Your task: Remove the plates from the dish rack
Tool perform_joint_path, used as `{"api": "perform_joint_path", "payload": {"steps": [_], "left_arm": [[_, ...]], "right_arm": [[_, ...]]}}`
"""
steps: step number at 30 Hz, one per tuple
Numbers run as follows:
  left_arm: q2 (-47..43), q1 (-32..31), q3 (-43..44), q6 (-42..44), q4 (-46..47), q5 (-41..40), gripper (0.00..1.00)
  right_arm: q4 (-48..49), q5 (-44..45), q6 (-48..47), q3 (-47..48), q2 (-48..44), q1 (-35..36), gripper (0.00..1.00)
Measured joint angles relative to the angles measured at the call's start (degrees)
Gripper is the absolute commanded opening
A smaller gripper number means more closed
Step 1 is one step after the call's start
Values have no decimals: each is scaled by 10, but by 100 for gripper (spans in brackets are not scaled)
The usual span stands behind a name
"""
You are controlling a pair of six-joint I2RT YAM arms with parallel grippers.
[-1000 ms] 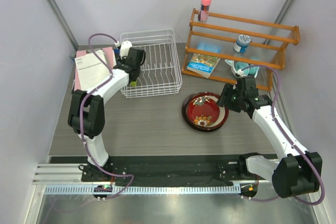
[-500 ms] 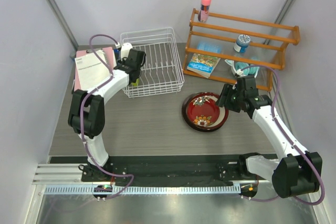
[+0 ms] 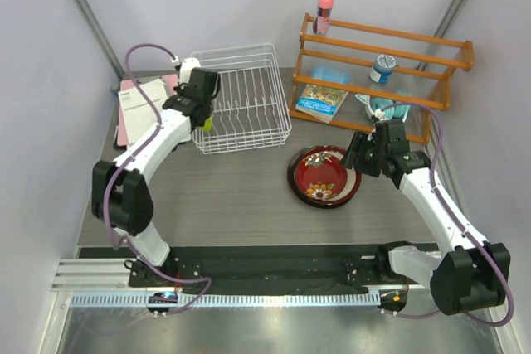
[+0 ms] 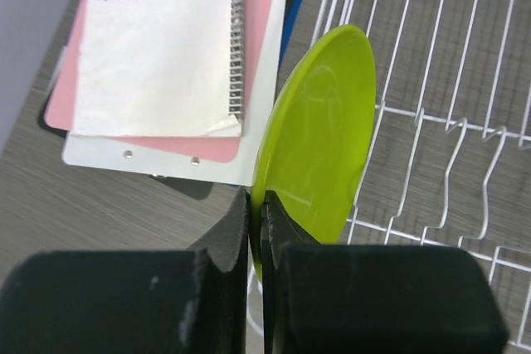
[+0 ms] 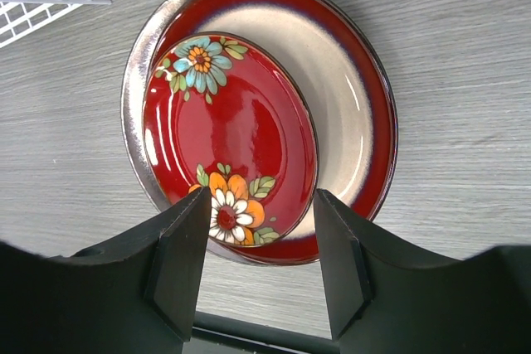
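Note:
Next, my right gripper grabs the lime plate's exposed rim (image 3: 208, 128), to stack the lime plate on the red floral plate (image 3: 322, 173).
My left gripper (image 3: 202, 112) is shut on the lower rim of the small lime green plate (image 4: 319, 130) and holds it upright, lifted over the left edge of the white wire dish rack (image 3: 249, 97). In the left wrist view, my left gripper (image 4: 255, 205) pinches the plate's edge and the rack's wires (image 4: 465, 122) lie to the right. The red floral plate (image 3: 322, 173) lies on the dark-red-rimmed cream plate (image 5: 348, 97), with a grey rim (image 5: 133, 80) showing under them. My right gripper (image 5: 261, 238) is open and empty, hovering over this stack's right side (image 3: 358, 157).
A spiral-bound safety booklet on pink sheets (image 3: 141, 105) lies left of the rack. An orange-brown wooden shelf rack (image 3: 382, 47) stands at the back right with a pink bottle (image 3: 324, 2), a blue book (image 3: 322, 99) and a small jar (image 3: 382, 68).
My left arm has swung up and to the left, carrying the green plate higher over the rack's left edge. The right arm and the plate stack have not moved.

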Motion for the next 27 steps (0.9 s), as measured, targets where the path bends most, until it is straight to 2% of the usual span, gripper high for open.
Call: {"api": "perform_joint_path", "payload": {"steps": [4,8,11,15,16,18,21,27], "left_arm": [[-61,0,8,8,-21,-2,0],[-121,-2,6,0,-36,30,0],[-167,-2,-11,-17,-36,84,0],[-242,-4,-79,-59,-20,209,0],[-254,-6,-95,-70,-15,236,0],[-276,-14,-141,-97,9,304,0],[-281,-44,-187,-129,35,362,0],[-280,-134,-237,-177,87,423,0]], "right_arm": [[0,-2,0,0,-12,0,58],[0,-15,0,0,-30,0,59],[8,-40,0,0,-44,0,59],[31,-84,7,0,-58,1,61],[40,-96,14,0,-61,2,66],[64,-119,28,-1,-67,7,67],[110,-143,53,-9,-74,18,69],[191,-171,101,-43,-72,49,70]]}}
